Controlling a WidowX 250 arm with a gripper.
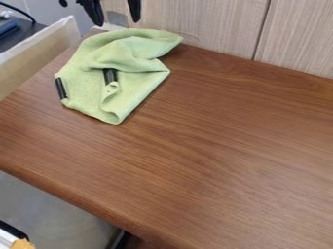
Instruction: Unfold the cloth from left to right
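My gripper needs to grab the folded-over corner of the cloth next, to unfold the cloth [83, 88] across the table.
The gripper [118, 21] hangs at the top edge, left of centre, its two black fingers spread apart with nothing between them. Just below and apart from it in the view lies the green cloth [83, 88], crumpled and folded over itself at the table's upper left. Its upper part bunches into thick folds, with one corner pointing right and another pointing down toward the front. A black strip [60, 88] sits on the cloth's left edge, and a second black piece [110, 76] shows among the folds near the middle. What lies under the folds is hidden.
The brown wooden table [214, 146] extends right and forward of the cloth. Behind it stands a pale wood-grain panel [208, 24]. A light board [39, 53] borders the table's left side, with a dark surface beyond it. Some objects show below at the lower left corner.
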